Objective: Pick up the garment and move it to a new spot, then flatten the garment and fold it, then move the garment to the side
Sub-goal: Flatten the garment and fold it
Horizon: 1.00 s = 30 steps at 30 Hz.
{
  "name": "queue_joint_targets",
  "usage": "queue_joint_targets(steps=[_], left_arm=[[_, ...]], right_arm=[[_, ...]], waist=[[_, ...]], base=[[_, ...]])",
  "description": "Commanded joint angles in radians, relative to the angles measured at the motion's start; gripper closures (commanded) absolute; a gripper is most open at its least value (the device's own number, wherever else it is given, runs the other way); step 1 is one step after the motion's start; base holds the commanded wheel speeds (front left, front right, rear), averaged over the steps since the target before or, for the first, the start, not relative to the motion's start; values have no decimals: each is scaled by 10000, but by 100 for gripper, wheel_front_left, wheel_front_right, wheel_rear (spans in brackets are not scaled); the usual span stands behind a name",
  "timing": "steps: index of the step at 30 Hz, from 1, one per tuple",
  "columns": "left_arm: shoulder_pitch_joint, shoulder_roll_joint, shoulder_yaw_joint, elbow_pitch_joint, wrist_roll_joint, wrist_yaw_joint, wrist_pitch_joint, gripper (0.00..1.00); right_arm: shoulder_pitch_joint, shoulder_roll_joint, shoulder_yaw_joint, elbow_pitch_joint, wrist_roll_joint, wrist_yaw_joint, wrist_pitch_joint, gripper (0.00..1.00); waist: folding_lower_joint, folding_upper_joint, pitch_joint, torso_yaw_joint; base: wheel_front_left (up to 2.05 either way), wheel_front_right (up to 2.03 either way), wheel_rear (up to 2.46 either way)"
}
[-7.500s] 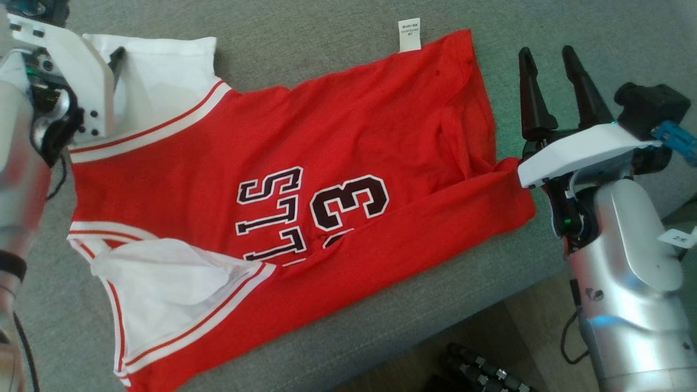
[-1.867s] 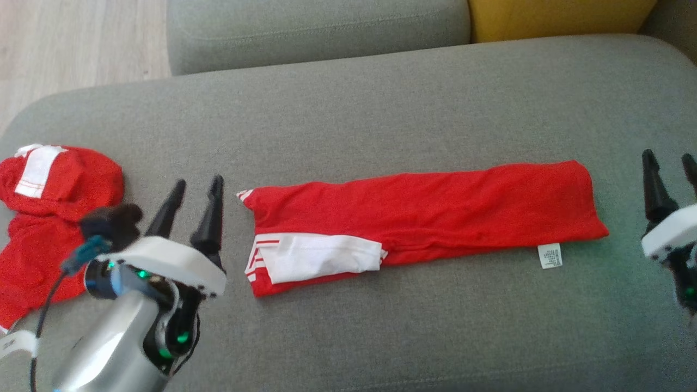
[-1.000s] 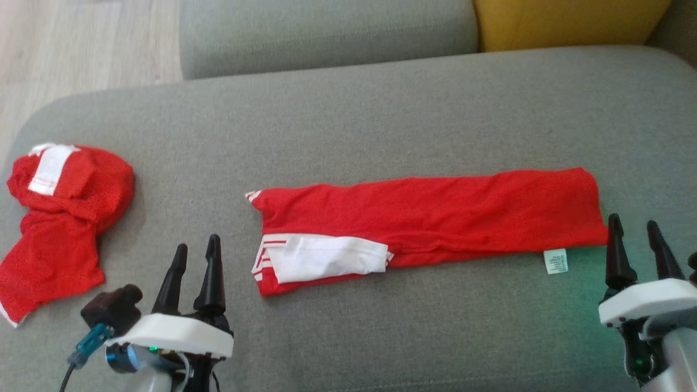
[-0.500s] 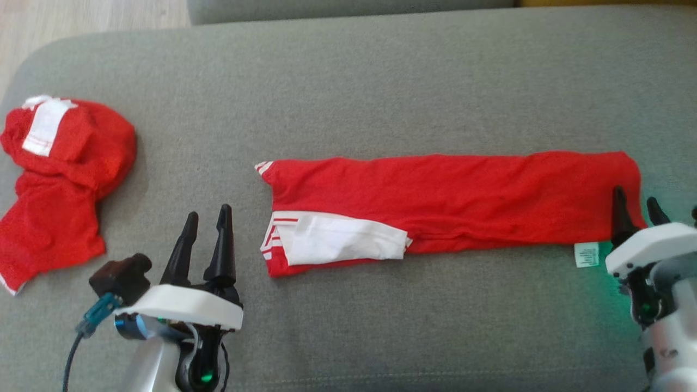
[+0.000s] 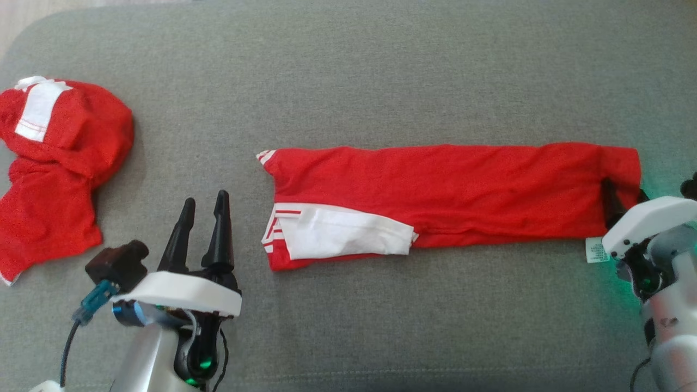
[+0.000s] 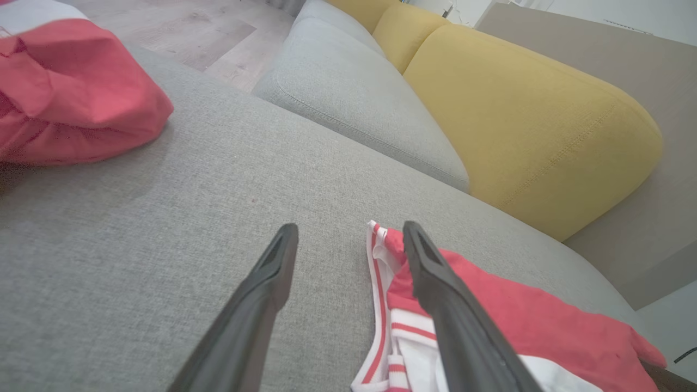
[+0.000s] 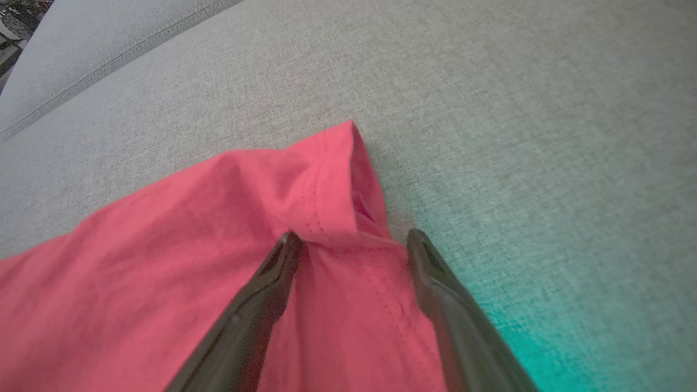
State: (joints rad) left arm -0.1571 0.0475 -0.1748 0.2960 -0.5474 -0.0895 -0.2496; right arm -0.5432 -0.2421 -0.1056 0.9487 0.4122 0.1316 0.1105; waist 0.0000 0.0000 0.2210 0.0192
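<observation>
The robot's right gripper needs to pick up the long garment next by its hemmed end with the label, to fold that end over toward the garment's white panel [image 5: 343, 232].
The garment [image 5: 452, 190] is a red jersey with white trim, folded into a long strip across the grey sofa seat [image 5: 381, 81]. Its white panel [image 5: 337, 239] lies at the left end and a small label [image 5: 596, 250] at the right end. My left gripper [image 5: 205, 197] stands open just left of the strip's left end, over bare seat. In the left wrist view the left gripper [image 6: 349, 228] has the striped corner of the garment [image 6: 490, 321] beside its right finger. My right gripper [image 5: 625, 190] is open on the right end. Its fingers straddle the hem of the garment [image 7: 163, 261] in the right wrist view [image 7: 354, 235].
A second red garment [image 5: 54, 163] lies crumpled at the seat's left end [image 6: 71, 109]. Behind the seat stand a grey cushion [image 6: 354, 92] and a yellow cushion [image 6: 533, 120]. Wooden floor [image 6: 179, 27] shows beyond the sofa's left side.
The head camera has tilted down, shifting the whole picture. My right gripper has moved forward onto the strip's right end, fingers now over the hem. The left gripper has moved toward the front of the seat.
</observation>
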Motion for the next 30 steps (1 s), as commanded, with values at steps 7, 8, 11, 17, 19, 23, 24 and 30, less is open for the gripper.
queue_joint_targets(steps=[7,8,11,17,19,23,24,30], left_arm=[[-535,28,494,-231,30,-48,-122,0],[-534,28,510,-224,30,-48,-122,0],[-519,28,519,-205,29,-52,-122,0],[-472,28,457,-177,-14,-47,-122,0],[-440,28,441,-182,-35,-43,-122,0],[-353,28,507,-276,-35,-8,-122,0],[-325,28,584,-351,-42,17,-122,0],[-143,28,823,-562,-111,117,-122,0]], right_arm=[[-13,99,697,-152,167,-9,333,100],[6,50,726,-190,203,-9,300,100],[20,-248,638,-187,152,-9,40,100],[-197,-979,-154,303,-548,-9,-684,100],[-329,-1274,-683,613,-854,-9,-939,100],[-648,-1886,-1883,1216,-2112,-9,-1748,100],[-729,-1946,-2137,1319,-2492,-9,-1903,100],[-1141,-1280,-2840,1452,-3589,-9,-1988,100]], waist=[[0,0,-53,-157],[0,0,-80,-178],[0,0,-183,-224],[0,0,-412,-207],[0,0,-487,-176],[0,0,-668,-120],[0,0,-713,-116],[0,0,-1001,-146]], base=[[0,0,0],[0,0,0],[0,0,0],[0,0,0],[0,0,0],[0,0,0],[0,0,0],[0,0,0]])
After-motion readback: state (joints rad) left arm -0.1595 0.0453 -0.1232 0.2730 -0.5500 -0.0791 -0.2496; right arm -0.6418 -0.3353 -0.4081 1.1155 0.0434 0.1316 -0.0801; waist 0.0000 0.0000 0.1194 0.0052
